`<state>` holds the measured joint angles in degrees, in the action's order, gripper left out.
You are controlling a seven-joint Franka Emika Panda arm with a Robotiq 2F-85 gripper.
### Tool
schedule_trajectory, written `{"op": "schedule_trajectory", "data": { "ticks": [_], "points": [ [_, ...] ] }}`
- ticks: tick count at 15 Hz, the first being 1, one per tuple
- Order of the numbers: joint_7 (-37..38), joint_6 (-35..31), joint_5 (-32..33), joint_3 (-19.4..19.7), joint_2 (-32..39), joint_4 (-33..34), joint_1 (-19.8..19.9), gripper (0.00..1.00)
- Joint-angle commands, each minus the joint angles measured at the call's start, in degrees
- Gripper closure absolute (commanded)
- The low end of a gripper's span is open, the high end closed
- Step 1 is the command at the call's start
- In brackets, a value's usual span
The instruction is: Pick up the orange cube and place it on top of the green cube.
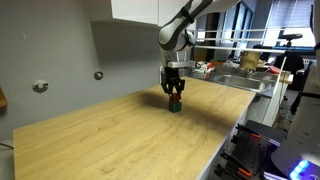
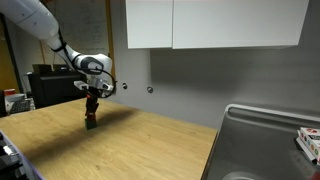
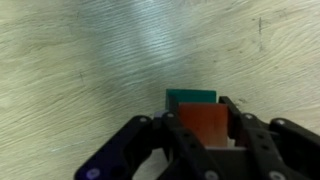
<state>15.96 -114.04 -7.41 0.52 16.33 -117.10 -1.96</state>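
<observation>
The orange cube stands over the green cube (image 1: 174, 109), mostly covering its top, and would rest there, so it is now time for my gripper to open.
My gripper (image 3: 205, 128) is shut on the orange cube (image 3: 204, 125), which fills the gap between the two black fingers in the wrist view. The green cube (image 3: 190, 97) sits on the wooden table directly under it; only its far edge shows past the orange cube. In both exterior views the gripper (image 1: 174, 93) (image 2: 92, 108) hangs low over the table with the orange cube (image 1: 174, 98) (image 2: 92, 114) stacked over the green cube (image 1: 174, 109) (image 2: 91, 125). Whether the two cubes touch I cannot tell.
The wooden table (image 1: 120, 140) spreads wide around the cubes. A metal sink (image 2: 265, 150) lies at the table's end, with clutter and equipment beyond it (image 1: 245, 60). A grey wall with small fittings (image 1: 40, 86) stands behind the table.
</observation>
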Motion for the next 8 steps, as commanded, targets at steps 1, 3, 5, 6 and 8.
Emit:
{"op": "schedule_trajectory", "data": {
  "ticks": [1,3,5,6,8],
  "points": [
    [0.45,2.92,0.19,0.05,1.72,2.64,-0.03,0.31],
    [0.47,3.15,0.13,0.08,2.07,2.86,-0.02,0.28],
    [0.4,3.11,0.06,0.1,2.38,2.83,-0.01,0.17],
    [0.17,3.05,-0.09,0.06,2.43,2.75,0.03,0.08],
    [0.08,2.96,0.03,0.07,2.5,2.61,-0.01,0.0]
  ]
}}
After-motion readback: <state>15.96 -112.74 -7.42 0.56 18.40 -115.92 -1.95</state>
